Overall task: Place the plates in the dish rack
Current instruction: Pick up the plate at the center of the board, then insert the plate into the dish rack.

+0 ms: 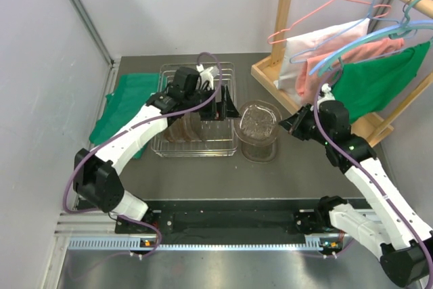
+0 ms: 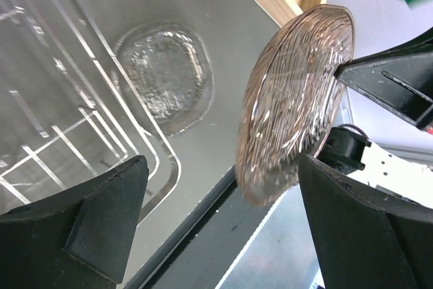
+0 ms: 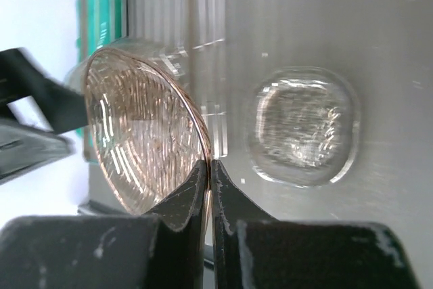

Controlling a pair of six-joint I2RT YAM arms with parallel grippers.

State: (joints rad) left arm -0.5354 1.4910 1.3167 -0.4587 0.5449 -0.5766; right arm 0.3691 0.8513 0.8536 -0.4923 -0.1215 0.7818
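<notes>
I will next grab the brown-tinted plate by the rim opposite my right gripper, using my left gripper. Then I can stand the plate in the dish rack.
My right gripper [image 3: 210, 167] is shut on the rim of a brown-tinted plate [image 3: 139, 133], holding it on edge above the table just right of the dish rack [image 1: 196, 72]. The same plate [image 2: 298, 93] hangs just beyond the wide-apart fingertips [image 2: 101, 221] of my open left gripper [image 2: 223, 214], closer to the right-hand finger. A clear plate [image 2: 166, 76] lies flat on the table under the held one, beside the rack's corner [image 2: 67, 99]. In the top view, brownish plates [image 1: 183, 130] stand in the rack's near part, below my left arm.
A green cloth [image 1: 125, 103] lies left of the rack. A wooden clothes stand [image 1: 284, 65] with hangers and garments [image 1: 379, 79] fills the back right, close behind my right arm. A black rail [image 1: 230, 221] runs along the table's near edge.
</notes>
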